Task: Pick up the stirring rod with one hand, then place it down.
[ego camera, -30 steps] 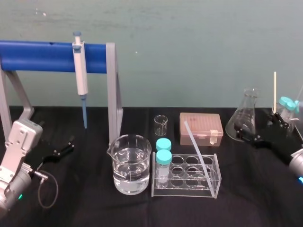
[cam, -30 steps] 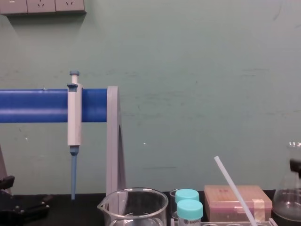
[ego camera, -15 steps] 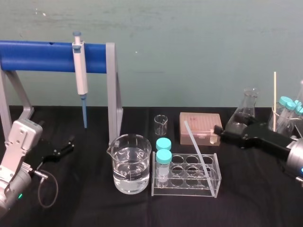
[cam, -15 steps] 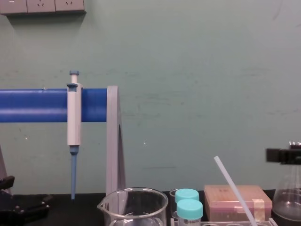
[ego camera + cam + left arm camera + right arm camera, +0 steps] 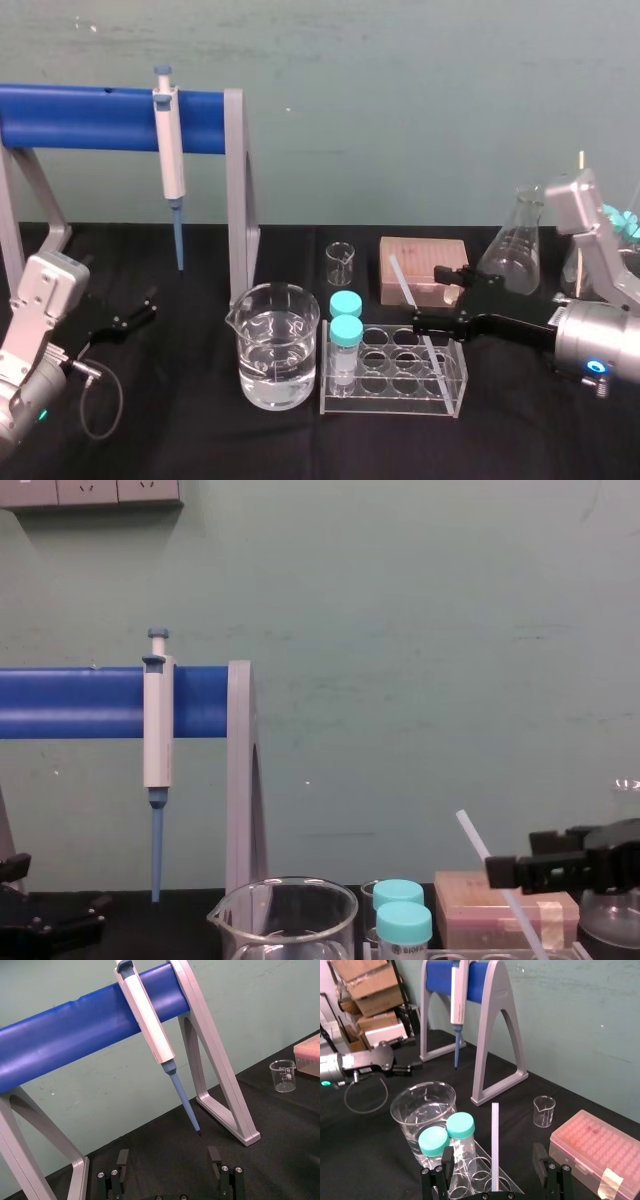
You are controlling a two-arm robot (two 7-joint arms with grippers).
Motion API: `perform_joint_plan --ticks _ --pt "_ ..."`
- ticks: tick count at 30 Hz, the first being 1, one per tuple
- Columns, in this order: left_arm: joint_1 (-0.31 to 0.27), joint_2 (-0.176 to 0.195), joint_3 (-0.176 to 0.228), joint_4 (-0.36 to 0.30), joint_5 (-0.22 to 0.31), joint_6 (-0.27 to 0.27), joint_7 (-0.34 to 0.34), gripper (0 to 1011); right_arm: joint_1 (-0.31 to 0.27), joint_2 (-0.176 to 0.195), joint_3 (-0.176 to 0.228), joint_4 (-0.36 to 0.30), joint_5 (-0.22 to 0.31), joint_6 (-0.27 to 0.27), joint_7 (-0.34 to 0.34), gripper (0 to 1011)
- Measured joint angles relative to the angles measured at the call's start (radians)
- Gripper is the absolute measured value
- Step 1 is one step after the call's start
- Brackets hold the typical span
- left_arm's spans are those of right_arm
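My right gripper picks up the rod by its free upper shaft (image 5: 484, 852) next, since the rod's lower end sits in the clear tube rack (image 5: 497, 954).
The stirring rod (image 5: 399, 280) is a thin translucent white stick that leans in the clear tube rack (image 5: 461, 388), with its top tilted toward the back left. My right gripper (image 5: 430, 298) reaches in from the right at the rod's mid-height. It is open, with one finger on each side of the rod and neither touching. In the right wrist view the stirring rod (image 5: 495, 1132) stands upright midway inside the right gripper (image 5: 493, 1152). From the chest the stirring rod (image 5: 472, 835) rises just left of the right gripper (image 5: 518, 858). My left gripper (image 5: 135, 314) rests open at the far left of the table.
A beaker of water (image 5: 278, 345) stands left of the rack, which holds two teal-capped tubes (image 5: 346, 322). Behind are a small beaker (image 5: 340, 263), a pink tip box (image 5: 425, 262) and a conical flask (image 5: 515, 245). A pipette (image 5: 171, 150) hangs on the blue stand (image 5: 90, 118).
My right arm has swung from the back right by the flask leftward and forward, bringing its open fingers around the rod. The rod and the left arm have not moved.
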Motion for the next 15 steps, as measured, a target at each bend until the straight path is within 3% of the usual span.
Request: perform_joint_plan --ticks 7,15 --pt "0.0 0.0 0.0 0.0 0.0 0.0 0.0 1000 0.045 -0.031 -0.041 0.041 -0.036 0.028 -0.005 1003" --pt "0.0 0.0 0.0 0.0 0.0 0.0 0.0 1000 0.071 -0.055 -0.058 0.075 -0.058 0.031 -0.01 1003"
